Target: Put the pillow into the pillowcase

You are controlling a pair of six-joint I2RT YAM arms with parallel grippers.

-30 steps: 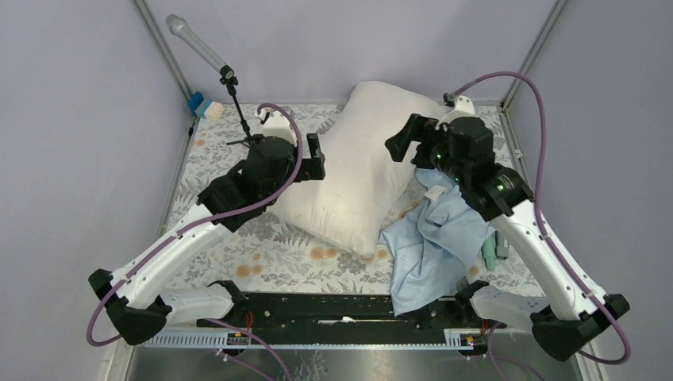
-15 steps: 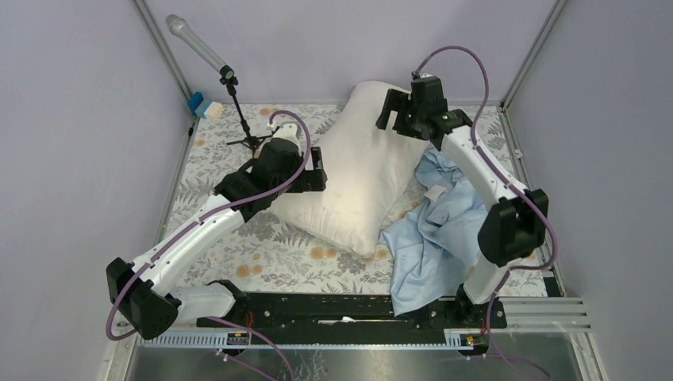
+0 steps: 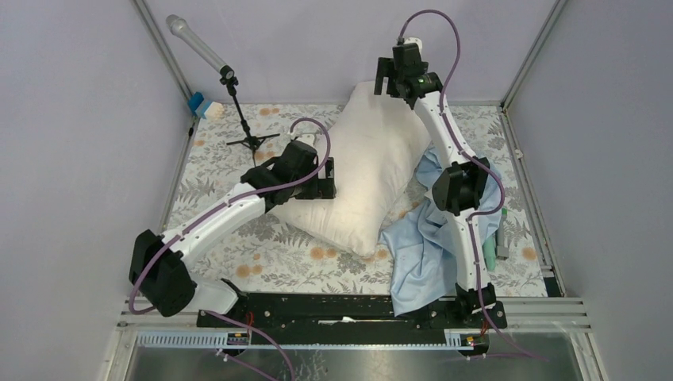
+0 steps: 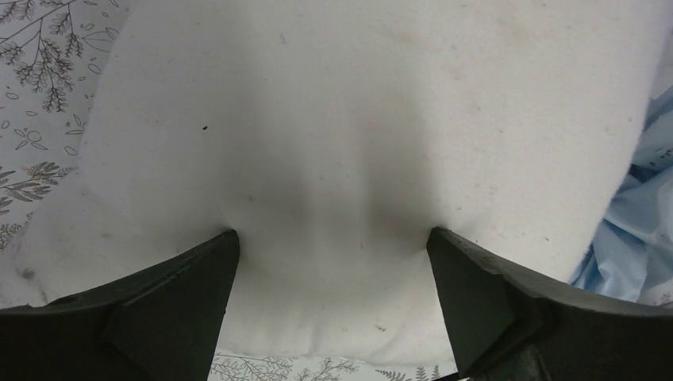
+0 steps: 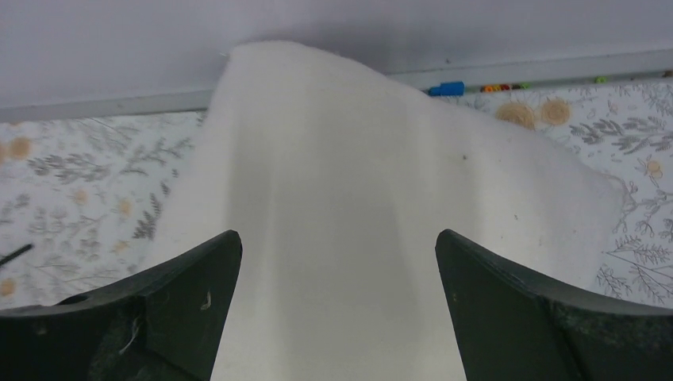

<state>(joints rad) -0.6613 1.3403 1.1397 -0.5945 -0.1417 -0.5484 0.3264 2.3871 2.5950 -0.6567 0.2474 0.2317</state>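
Observation:
My left gripper grabs the cream pillow (image 3: 361,171) by its near half next, leaving the pillow's far corner free for my right gripper.
The cream pillow (image 3: 361,171) lies slantwise in the middle of the table, its far corner against the back wall. It fills the left wrist view (image 4: 357,119) and the right wrist view (image 5: 357,198). The crumpled light-blue pillowcase (image 3: 432,238) lies at its right, hanging over the table's front edge; a strip of it shows in the left wrist view (image 4: 643,214). My left gripper (image 3: 324,176) is open, its fingertips at the middle of the pillow's near half. My right gripper (image 3: 389,79) is open above the pillow's far corner, arm stretched far back.
A microphone on a small black tripod (image 3: 238,111) stands at the back left. A blue and white item (image 3: 202,105) sits at the back left corner. A teal object (image 3: 490,252) lies by the right arm. Grey floral tablecloth (image 3: 262,254) covers the table.
My right arm has swung down and back from above the pillowcase to the pillow's far corner. My left gripper has moved down, onto the middle of the pillow's near half.

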